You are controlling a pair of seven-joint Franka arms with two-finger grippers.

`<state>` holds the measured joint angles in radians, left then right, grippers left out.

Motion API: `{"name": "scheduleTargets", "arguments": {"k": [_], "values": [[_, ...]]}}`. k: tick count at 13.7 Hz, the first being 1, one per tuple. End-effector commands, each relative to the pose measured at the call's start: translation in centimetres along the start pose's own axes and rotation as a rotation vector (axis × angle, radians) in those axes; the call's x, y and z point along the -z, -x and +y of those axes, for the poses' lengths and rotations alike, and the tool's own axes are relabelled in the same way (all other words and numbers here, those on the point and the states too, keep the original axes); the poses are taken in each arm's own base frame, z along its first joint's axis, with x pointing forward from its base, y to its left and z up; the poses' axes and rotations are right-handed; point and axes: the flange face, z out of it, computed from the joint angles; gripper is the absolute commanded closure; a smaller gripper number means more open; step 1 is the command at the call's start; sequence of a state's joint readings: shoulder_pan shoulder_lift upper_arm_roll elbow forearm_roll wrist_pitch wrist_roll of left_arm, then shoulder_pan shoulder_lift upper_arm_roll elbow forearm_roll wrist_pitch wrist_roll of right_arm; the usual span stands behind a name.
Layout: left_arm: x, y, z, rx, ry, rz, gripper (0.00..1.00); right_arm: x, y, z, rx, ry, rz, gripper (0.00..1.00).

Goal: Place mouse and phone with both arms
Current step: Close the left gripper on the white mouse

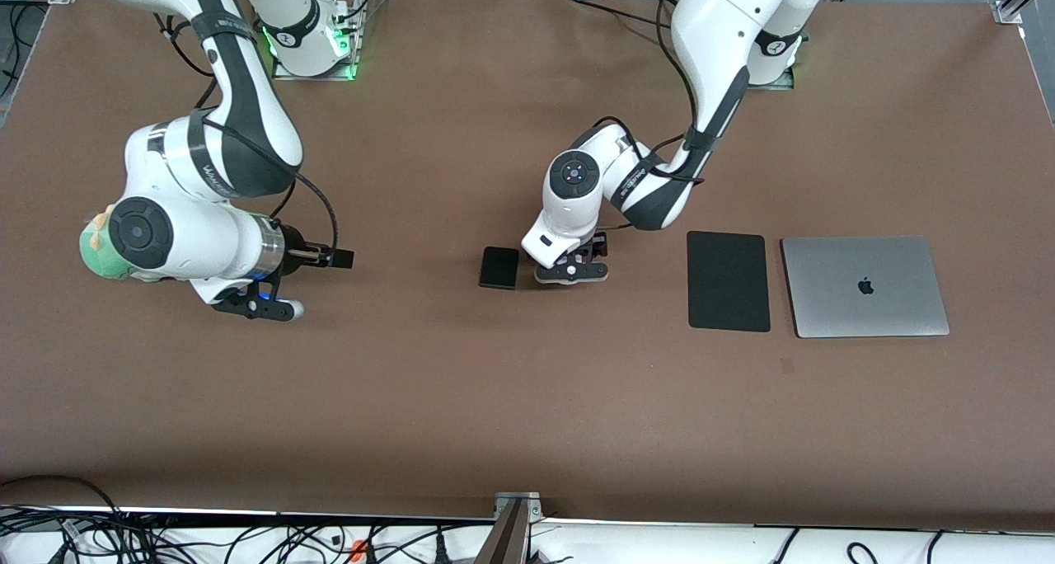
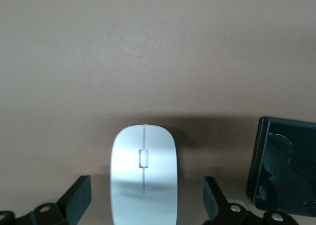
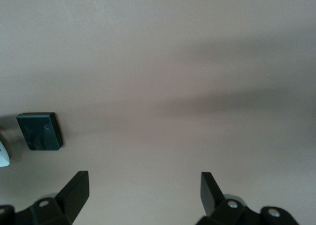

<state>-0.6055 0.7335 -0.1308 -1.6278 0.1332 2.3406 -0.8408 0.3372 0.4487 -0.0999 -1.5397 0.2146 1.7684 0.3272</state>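
Note:
Next, my left gripper grips the mouse's long sides to place the white mouse on the black mouse pad (image 1: 728,281).
The white mouse (image 2: 143,180) lies on the brown table between the spread fingers of my left gripper (image 2: 145,188), with a gap on each side. In the front view the left gripper (image 1: 577,260) is low over the table's middle and hides the mouse. The black phone (image 1: 499,267) lies flat beside it, toward the right arm's end; it also shows in the left wrist view (image 2: 286,170) and in the right wrist view (image 3: 40,130). My right gripper (image 1: 339,258) is open and empty over bare table, apart from both things. Its own view shows it (image 3: 144,185) over bare table.
A flat black mouse pad (image 1: 729,281) and a closed silver laptop (image 1: 864,286) lie side by side toward the left arm's end. A green plush toy (image 1: 92,249) is partly hidden by the right arm's wrist. Cables run along the table's near edge.

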Motion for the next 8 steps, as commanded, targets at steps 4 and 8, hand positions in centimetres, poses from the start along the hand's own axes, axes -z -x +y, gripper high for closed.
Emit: {"name": "scheduleTargets", "arguments": {"k": [4,8], "values": [[-2.0,0.9,0.9,-0.010,-0.074,0.077,0.00,0.0,-0.2,-0.7,-0.014,-0.019,0.019,0.00],[-1.5,0.6,0.5,-0.031,-0.087,0.084,0.79,-0.6,0.0,-2.0,-0.038,-0.020,0.032,0.00]]}}
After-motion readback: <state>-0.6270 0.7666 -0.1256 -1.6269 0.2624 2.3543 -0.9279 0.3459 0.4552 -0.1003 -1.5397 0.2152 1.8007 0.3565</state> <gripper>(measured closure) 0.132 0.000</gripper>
